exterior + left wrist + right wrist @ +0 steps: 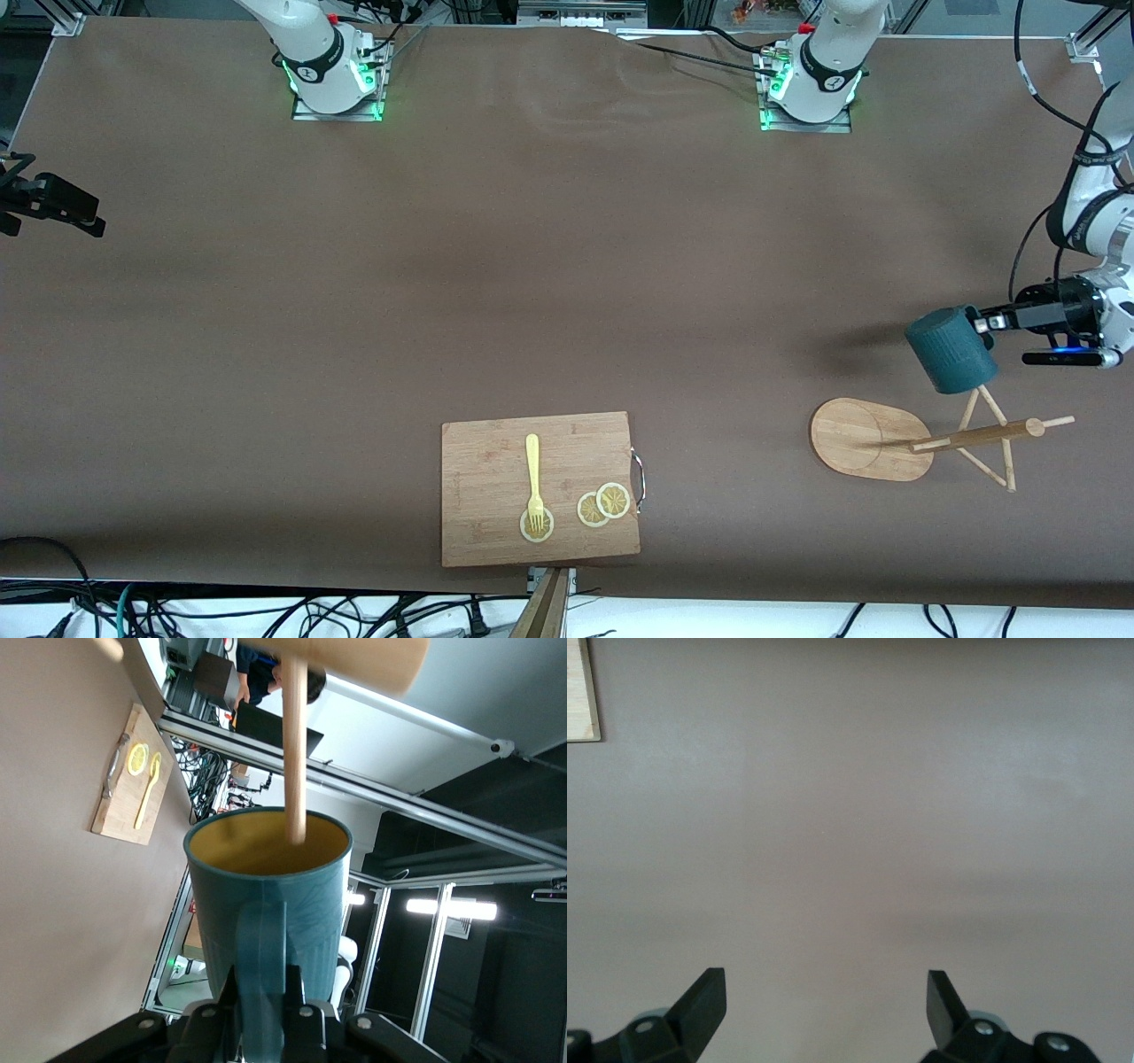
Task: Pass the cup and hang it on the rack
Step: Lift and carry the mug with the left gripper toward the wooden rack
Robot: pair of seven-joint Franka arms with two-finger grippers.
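Observation:
The cup is only at the tip of the rack's wooden peg and would drop if I opened now, so my left gripper should move it about 7 cm toward the rack's post and about 3 cm down before releasing it.
My left gripper [983, 323] is shut on the handle of the teal-blue cup [952, 350] and holds it in the air at the rack's upper pegs [983, 403], the cup on its side with its mouth toward the rack. In the left wrist view my gripper [262, 1010] clamps the handle, and the cup [266, 904] shows its yellow inside. A thin rack peg [295, 753] ends against the cup's mouth; I cannot tell if it is inside. The bamboo rack [873, 439] stands at the left arm's end of the table. My right gripper [826, 992] is open and empty over bare table.
A wooden cutting board [483, 496] with a metal handle lies near the table's front edge, carrying a yellow fork [533, 470] and lemon slices [604, 505]. Its corner shows in the right wrist view [580, 691]. My black right gripper is held in the air at the right arm's end.

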